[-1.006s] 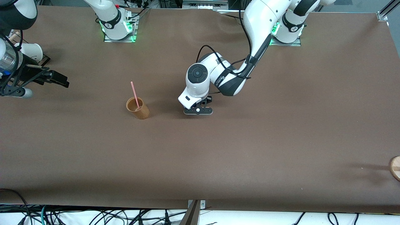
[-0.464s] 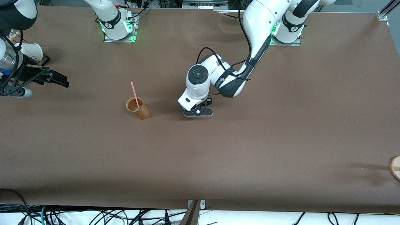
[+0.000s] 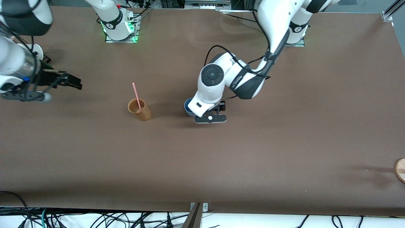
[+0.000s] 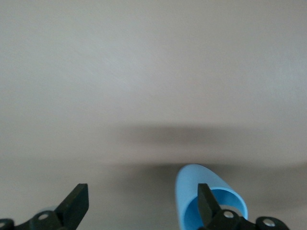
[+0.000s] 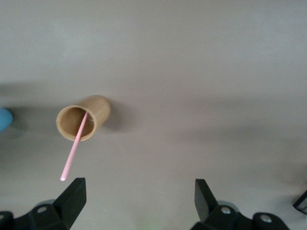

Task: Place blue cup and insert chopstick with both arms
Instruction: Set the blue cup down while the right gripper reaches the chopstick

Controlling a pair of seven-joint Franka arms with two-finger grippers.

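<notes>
I should grab the pink chopstick [image 3: 136, 96] with my right gripper next, by its end sticking out of the tan cup. Then I can insert the chopstick into the blue cup.
The blue cup [image 3: 188, 107] stands upright on the table, half hidden by the left arm's hand. My left gripper [image 3: 208, 116] is well above the table beside it. In the left wrist view my left gripper [image 4: 142, 203] is open and empty, and the blue cup [image 4: 192, 184] is at one fingertip, not between the jaws. The pink chopstick [image 3: 136, 96] leans in the tan cup [image 3: 139, 109], which stands toward the right arm's end from the blue cup. My right gripper [image 3: 75, 84] is open and empty in the air, and its wrist view [image 5: 139, 197] shows the tan cup [image 5: 84, 118] with the chopstick [image 5: 74, 151].
A white mug hangs on a rack at the right arm's end of the table, partly hidden by that arm. A round wooden piece [image 3: 400, 170] lies at the table edge at the left arm's end.
The left arm's hand has shifted toward the left arm's end, baring the blue cup on the table. The right gripper has moved a little toward the tan cup.
</notes>
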